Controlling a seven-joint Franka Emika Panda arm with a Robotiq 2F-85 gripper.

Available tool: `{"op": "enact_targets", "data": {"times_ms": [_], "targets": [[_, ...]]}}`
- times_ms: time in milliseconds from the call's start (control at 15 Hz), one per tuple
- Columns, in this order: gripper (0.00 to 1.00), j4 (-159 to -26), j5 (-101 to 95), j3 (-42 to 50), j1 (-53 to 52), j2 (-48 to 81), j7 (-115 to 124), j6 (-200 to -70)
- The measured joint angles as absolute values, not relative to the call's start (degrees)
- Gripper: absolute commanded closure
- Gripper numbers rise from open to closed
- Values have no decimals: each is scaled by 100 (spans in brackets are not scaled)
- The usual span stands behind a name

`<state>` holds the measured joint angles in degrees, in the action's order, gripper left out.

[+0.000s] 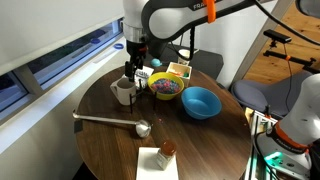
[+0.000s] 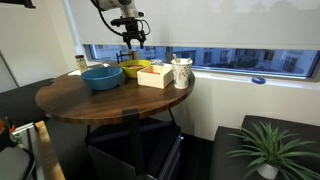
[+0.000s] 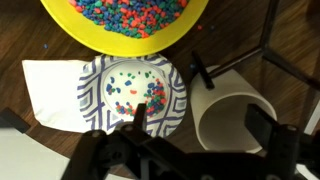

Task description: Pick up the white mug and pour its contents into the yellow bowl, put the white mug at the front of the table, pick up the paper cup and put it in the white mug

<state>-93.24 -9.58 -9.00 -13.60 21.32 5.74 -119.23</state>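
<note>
I will next grab the white mug from above by the side at its rim beside the patterned bowl (image 3: 132, 95), so the mug's base stays free to set it upright.
The white mug (image 1: 123, 92) stands upright on the round brown table (image 1: 100, 140), seen also in an exterior view (image 2: 181, 72). In the wrist view the mug (image 3: 240, 125) looks empty inside and its handle does not show. The yellow bowl (image 1: 165, 87) (image 2: 133, 68) (image 3: 125, 18) holds small colourful pieces. My gripper (image 1: 134, 72) (image 2: 132, 46) (image 3: 200, 128) is open and empty. It hovers above the table, over the gap between the mug and a blue-and-white patterned bowl (image 3: 132, 95). I can pick out the paper cup in an exterior view.
The patterned bowl sits on a white napkin (image 3: 45, 90) and holds a few colourful pieces. A blue bowl (image 1: 200, 102) (image 2: 102, 75) stands beside the yellow one, with a box (image 1: 180, 70) (image 2: 155, 75) behind. A metal ladle (image 1: 110, 120) and a napkin with a brown object (image 1: 160, 155) lie nearer the table's edge.
</note>
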Motion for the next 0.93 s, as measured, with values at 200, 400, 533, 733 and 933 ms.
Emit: {"op": "enact_targets", "data": {"times_ms": [200, 400, 533, 733, 933], "targets": [[0, -9293, -914, -857, -1354, 2224, 769, -12195], [10, -9248, -870, -842, -1355, 2355, 880, -12338], [30, -9166, -854, -842, -1361, 2468, 908, -12345], [55, -9065, -853, -842, -1366, 2593, 920, -12345], [77, -9001, -852, -837, -1365, 2648, 922, -12345]]}}
